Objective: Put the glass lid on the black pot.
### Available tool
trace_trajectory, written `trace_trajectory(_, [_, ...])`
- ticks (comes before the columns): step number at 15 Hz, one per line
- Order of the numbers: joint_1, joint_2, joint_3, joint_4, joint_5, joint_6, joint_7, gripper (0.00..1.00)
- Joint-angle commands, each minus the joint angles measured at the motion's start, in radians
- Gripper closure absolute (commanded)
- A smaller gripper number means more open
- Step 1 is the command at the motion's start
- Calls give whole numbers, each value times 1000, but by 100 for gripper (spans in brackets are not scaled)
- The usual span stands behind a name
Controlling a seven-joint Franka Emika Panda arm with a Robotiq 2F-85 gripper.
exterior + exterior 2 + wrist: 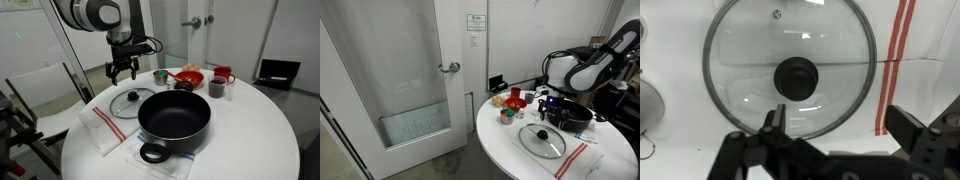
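Observation:
My gripper grabs the glass lid [126,102] by its black centre knob from above next, so the lid's rim is free to sit flat on the black pot.
The glass lid [126,102] lies flat on the white table, with a metal rim and a black centre knob. It also shows in an exterior view [542,140] and fills the top of the wrist view [790,68]. The black pot [174,118] stands beside it, wide and shallow with looped handles; in an exterior view [567,117] the arm partly hides it. My gripper [123,72] hangs open and empty above the lid, not touching it. In the wrist view the gripper [840,125] has its fingers spread over the lid's near edge.
A white cloth with red stripes [108,128] lies under the lid's edge. A red bowl [188,78], a red mug [223,76], a dark cup [217,88] and a small metal cup [159,76] stand at the table's back. A chair [35,90] stands beside the table.

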Motion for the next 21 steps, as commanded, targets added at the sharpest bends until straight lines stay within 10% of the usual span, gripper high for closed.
trace_trajectory(1, [-15,88,14,62,-6,49,-39,0])
trace_trajectory(16, [31,276,-42,224,-107,162,-19,0])
trace_trajectory(21, [31,288,-40,236,-115,164,-18,49])
